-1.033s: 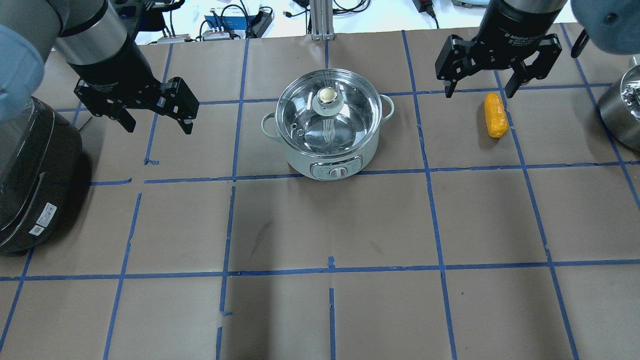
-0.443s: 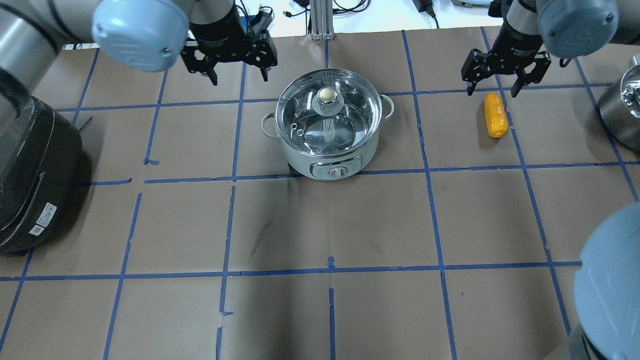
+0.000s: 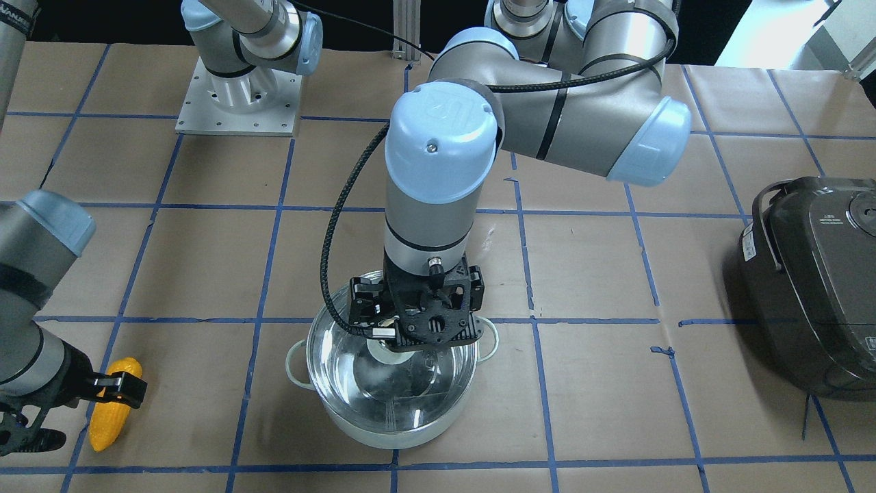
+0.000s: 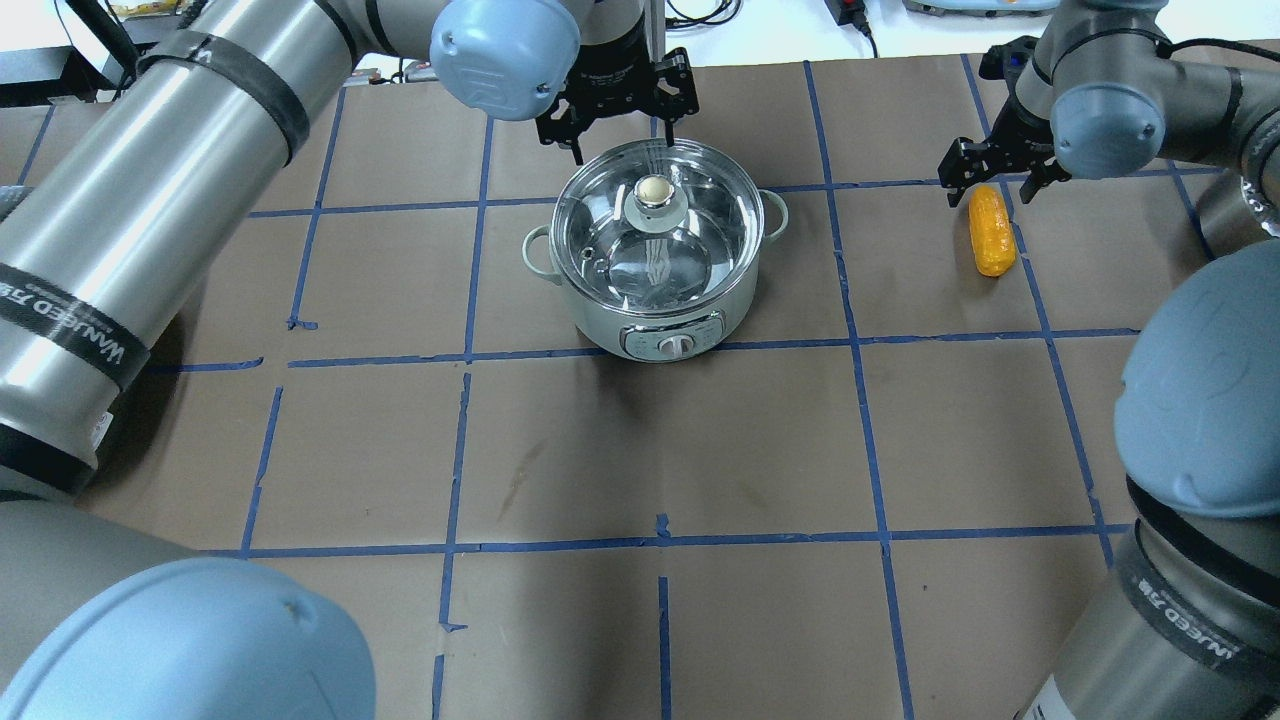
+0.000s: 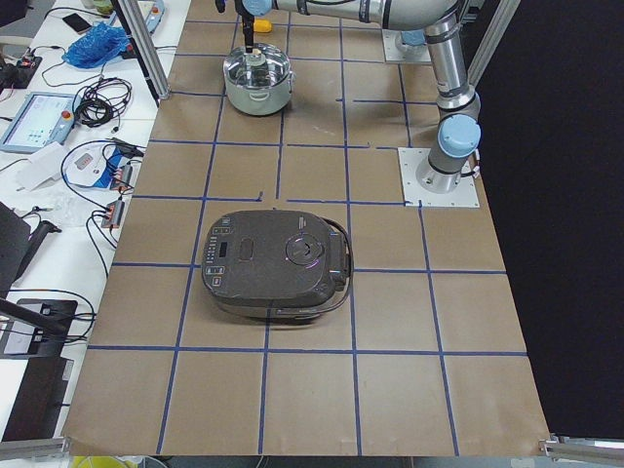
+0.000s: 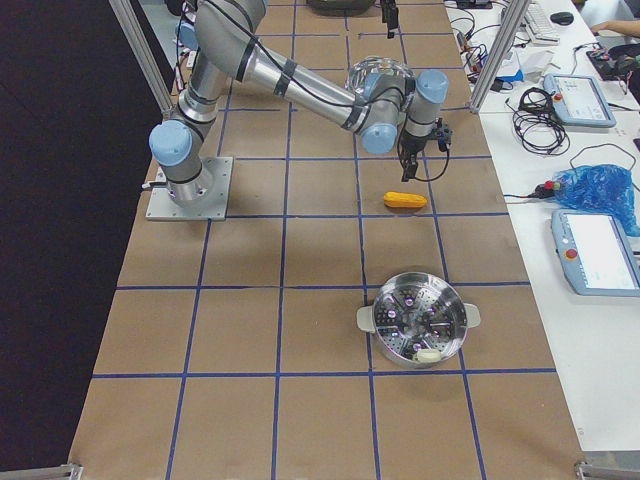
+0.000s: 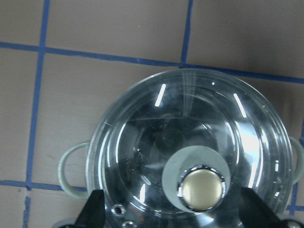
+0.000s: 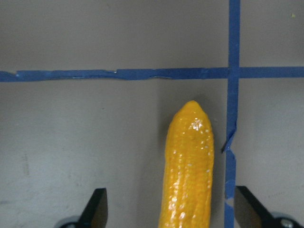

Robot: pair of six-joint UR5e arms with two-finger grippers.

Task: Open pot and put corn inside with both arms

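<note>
The left gripper grabs the lid by its round knob [image 7: 202, 190] next, because the glass lid is wider than the open fingers.
The pot [image 4: 655, 270] stands at the middle of the table's far half, its glass lid on and the round knob [image 4: 653, 190] on top. My left gripper [image 4: 622, 140] is open and hovers over the lid; in the left wrist view the knob [image 7: 202, 190] lies between its fingertips [image 7: 95, 209]. The front-facing view shows this gripper [image 3: 410, 332] just above the knob. The yellow-orange corn [image 4: 991, 232] lies on the paper to the right of the pot. My right gripper [image 4: 990, 187] is open and empty above the corn's far tip [image 8: 187, 161].
A dark grey rice cooker [image 3: 814, 281] sits at the table's left end. A steel steamer pot [image 6: 418, 320] stands at the right end, beyond the corn [image 6: 405, 200]. My left arm [image 4: 150, 190] stretches across the table's left half, high above it.
My left gripper has swung from the table's left side to above the pot lid. My right gripper has moved farther out and lower over the corn's far end. Both stayed open.
</note>
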